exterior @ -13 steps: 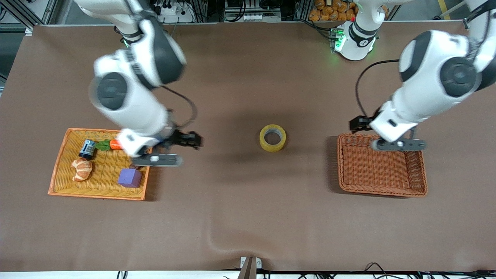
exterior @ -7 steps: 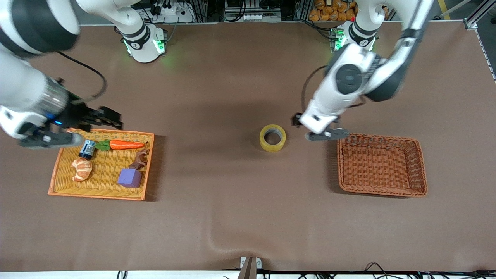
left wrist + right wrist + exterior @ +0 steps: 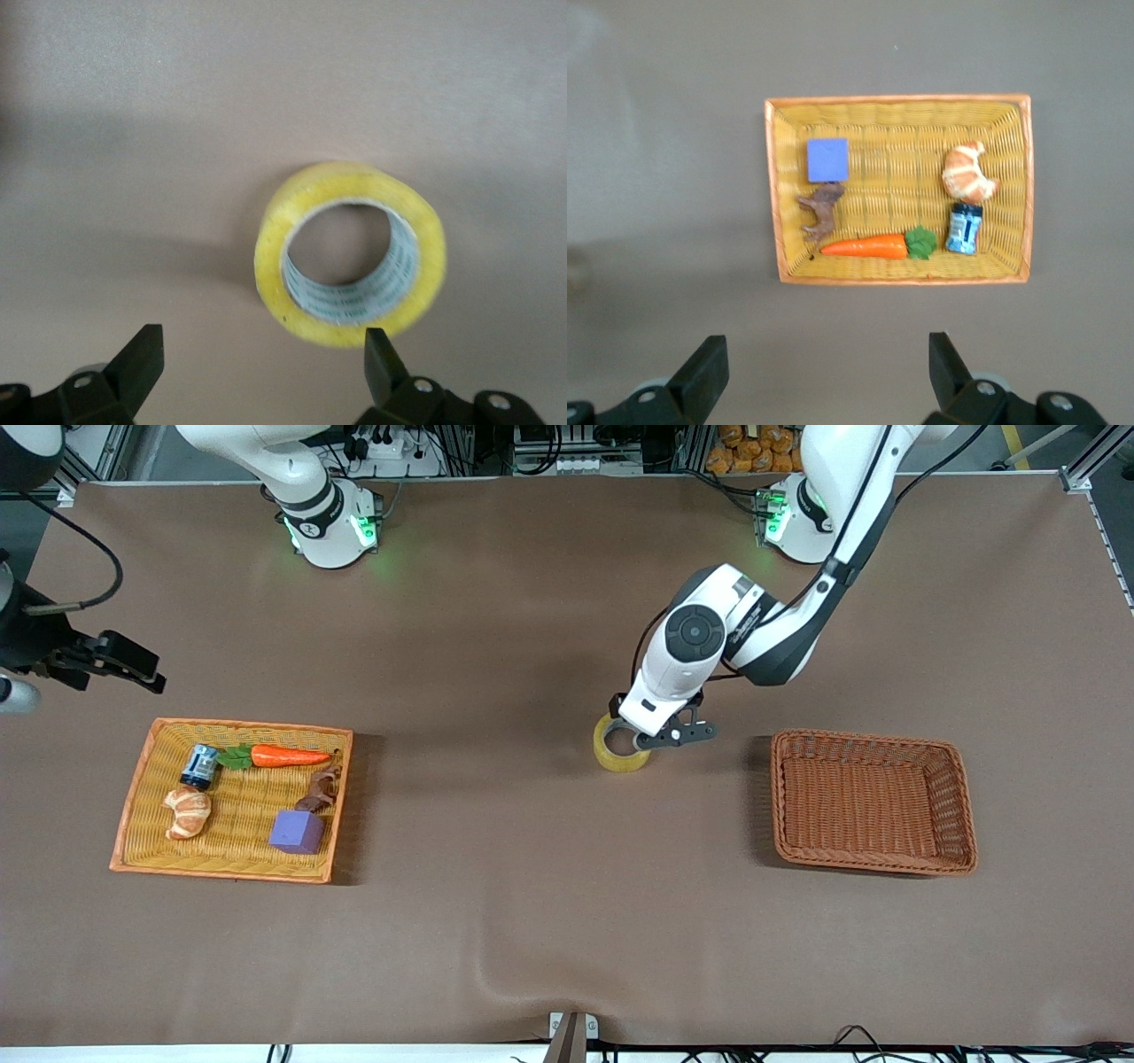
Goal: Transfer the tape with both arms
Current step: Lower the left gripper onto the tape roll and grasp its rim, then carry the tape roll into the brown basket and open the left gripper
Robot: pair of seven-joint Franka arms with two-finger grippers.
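The tape has to go into the brown wicker basket, so my left gripper will pick it up next by its yellow ring wall (image 3: 627, 761).
The tape (image 3: 617, 759) is a yellowish ring with a grey-white core, lying flat at the table's middle. My left gripper (image 3: 669, 737) is low over the tape's edge on the side toward the brown basket. In the left wrist view the tape (image 3: 275, 266) lies just ahead of my open left gripper (image 3: 261, 345), and one fingertip (image 3: 379, 347) sits beside its outer rim without holding it. My right gripper (image 3: 11, 695) is raised at the right arm's end of the table, at the picture's edge. In the right wrist view it (image 3: 824, 350) is open and empty, high over the table beside the yellow tray (image 3: 899, 100).
The yellow wicker tray (image 3: 230, 872) holds a purple cube (image 3: 297, 831), a carrot (image 3: 288, 756), a croissant (image 3: 187, 812), a blue can (image 3: 199, 765) and a brown figure (image 3: 321, 788). An empty brown wicker basket (image 3: 966, 806) stands toward the left arm's end.
My left arm swung from over the brown basket to the tape and came down beside it. My right arm moved away from the yellow tray toward its end of the table.
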